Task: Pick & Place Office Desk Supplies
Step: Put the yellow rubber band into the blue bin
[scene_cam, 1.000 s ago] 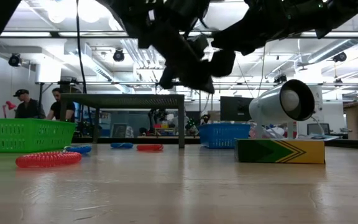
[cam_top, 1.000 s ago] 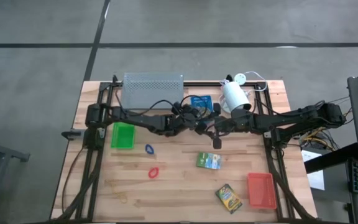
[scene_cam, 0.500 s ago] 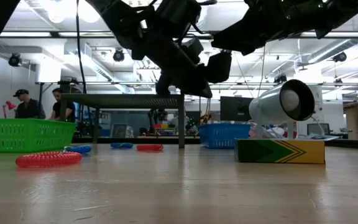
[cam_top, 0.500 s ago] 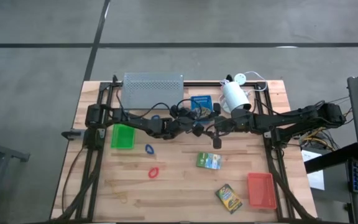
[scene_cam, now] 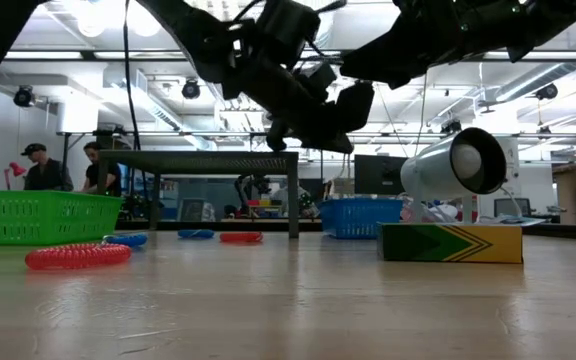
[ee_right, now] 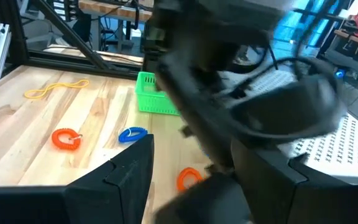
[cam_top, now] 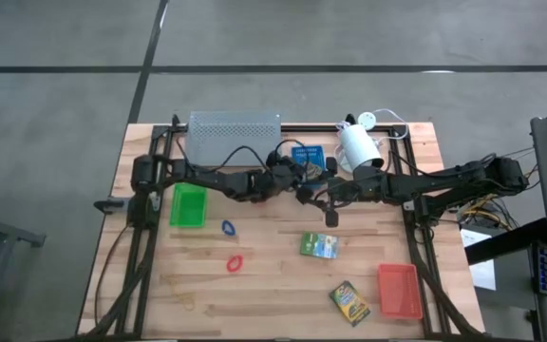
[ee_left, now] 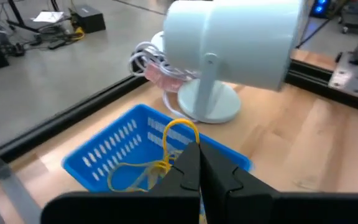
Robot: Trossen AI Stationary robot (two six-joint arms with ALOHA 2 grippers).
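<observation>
I should keep holding the rubber band (ee_left: 178, 124) with my left gripper and move it about 3 cm farther in over the blue tray and about 1 cm down, until the rubber band hangs well inside the tray, before I let go. My fingers are still over the tray's near rim.
My left gripper (ee_left: 194, 163) is shut on a thin yellow-tan rubber band (ee_left: 180, 126), just above the near rim of the blue tray (ee_left: 114, 149), which stands in front of the white lamp (ee_left: 229, 43). In the high view it sits near the table's far edge (cam_top: 299, 175). My right gripper (cam_top: 329, 201) hovers open right beside it and holds nothing. The green tray (cam_top: 187, 206), a blue loop (cam_top: 228, 228), a red loop (cam_top: 235, 263), two card boxes (cam_top: 318, 246) (cam_top: 349, 302), the red-orange tray (cam_top: 399, 290) and another rubber band (cam_top: 180, 302) lie flat on the table. My left gripper pinches the rubber band between its two shut fingertips, at a stretch of the band (ee_left: 166, 165) right beside them. One end curls up in a small loop, and the rest trails slack over the blue tray's slotted wall (ee_left: 126, 173). The fingers slant gently down toward the table's far side.
The grey perforated shelf (cam_top: 234, 138) stands at the far edge left of the blue tray. The lamp (cam_top: 359, 147) stands to the tray's right. An orange loop (ee_right: 188, 177) lies under the left arm. People stand in the room beyond the table (scene_cam: 63, 165).
My left arm has swung a little toward the table's far edge, toward the blue tray, and its wrist has turned somewhat. It stays shut on the rubber band.
</observation>
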